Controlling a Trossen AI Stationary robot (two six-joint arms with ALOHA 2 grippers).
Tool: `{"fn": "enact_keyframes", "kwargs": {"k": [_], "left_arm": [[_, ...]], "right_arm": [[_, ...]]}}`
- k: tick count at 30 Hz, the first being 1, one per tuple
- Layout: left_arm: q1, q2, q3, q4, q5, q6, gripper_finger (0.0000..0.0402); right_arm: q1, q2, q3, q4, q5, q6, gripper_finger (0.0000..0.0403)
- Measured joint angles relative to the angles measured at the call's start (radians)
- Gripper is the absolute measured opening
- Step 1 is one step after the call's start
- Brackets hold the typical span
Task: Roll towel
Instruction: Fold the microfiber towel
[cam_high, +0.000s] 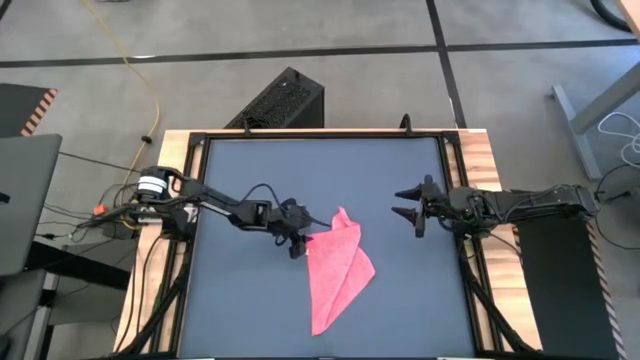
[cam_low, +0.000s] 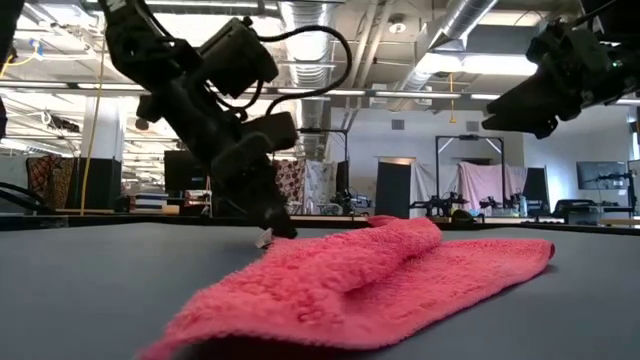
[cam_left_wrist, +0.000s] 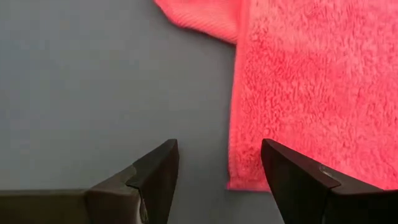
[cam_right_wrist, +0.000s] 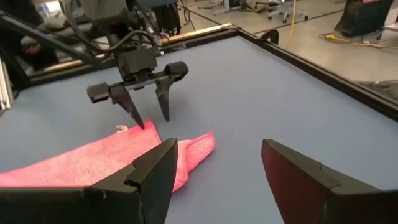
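Note:
The left gripper picks up the folded towel (cam_high: 338, 275) by its hemmed corner (cam_high: 309, 253) next. That opens it out for rolling.
The bright pink towel (cam_high: 338, 268) lies on the dark grey tabletop, folded over on itself, with one long layer resting on another (cam_low: 400, 262). My left gripper (cam_high: 298, 243) is open and points down at the towel's left corner (cam_left_wrist: 245, 177). One finger stands over bare table and the other over the towel's edge; it also shows in the right wrist view (cam_right_wrist: 153, 122). My right gripper (cam_high: 405, 202) is open and empty, held above the table to the right of the towel, fingers toward it. My left gripper comes at the towel's left corner (cam_left_wrist: 245, 177) from above, its open fingers on either side of the corner's edge. One fingertip (cam_left_wrist: 292, 168) stands over the cloth. I cannot tell whether it touches the towel. The towel lies flat and slack on the table.
A black frame (cam_high: 320, 136) rims the tabletop, with wooden borders outside it. A black box (cam_high: 280, 100) stands on the floor beyond the far edge. Bare tabletop lies left of the towel (cam_high: 240, 300) and right of it (cam_high: 420, 290).

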Motion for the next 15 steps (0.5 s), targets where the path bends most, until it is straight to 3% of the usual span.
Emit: {"fn": "enact_keyframes", "kwargs": {"k": [5, 12, 15], "left_arm": [[-0.028, 0.031, 0.002, -0.026, -0.019, 0.004, 0.0184], [-0.053, 0.016, 0.001, -0.048, -0.048, -0.003, 0.0021], [-0.054, -0.018, -0.001, -0.087, -0.046, 0.019, 0.0006]], "right_arm": [[0.000, 0.001, 0.000, -0.005, 0.000, -0.009, 0.0260], [0.000, 0.000, 0.000, -0.005, 0.003, -0.034, 0.0260], [0.000, 0.000, 0.000, -0.004, 0.003, -0.034, 0.0260]]}}
